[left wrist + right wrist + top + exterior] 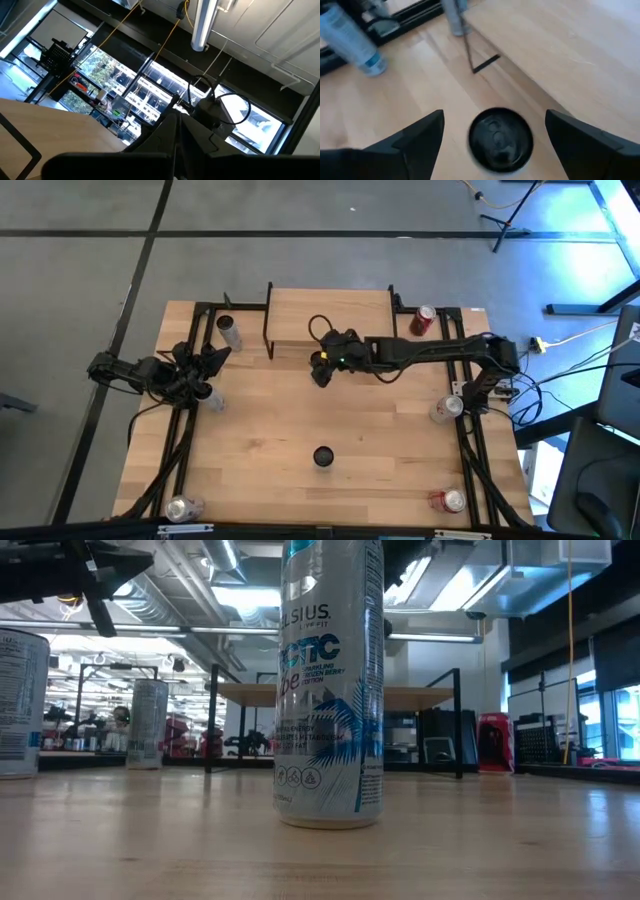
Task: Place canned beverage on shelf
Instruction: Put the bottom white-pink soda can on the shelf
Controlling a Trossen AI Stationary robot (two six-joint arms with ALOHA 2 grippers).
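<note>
The can needs to be set on the shelf. My right gripper needs to grab the can's side just below its black top (499, 170) next.
A can with a black top (501, 139) stands upright on the table, close in front of the shelf (330, 315), a low light-wood rack on thin black legs. My right gripper (494, 119) hovers above this can, open, one finger on each side of it and touching nothing. In the high view that gripper (321, 370) covers the can. My left gripper (177, 145) waits shut at the table's left edge (213, 362), holding nothing. A tall white and blue can (331, 685) stands in the middle of the table (323, 456).
Other cans stand around the table: silver (230, 332) left of the shelf, red (422, 320) right of it, silver (445, 408) at the right edge, red (450, 500) and silver (183, 507) at the near corners. The shelf's black leg (470, 55) is close by.
</note>
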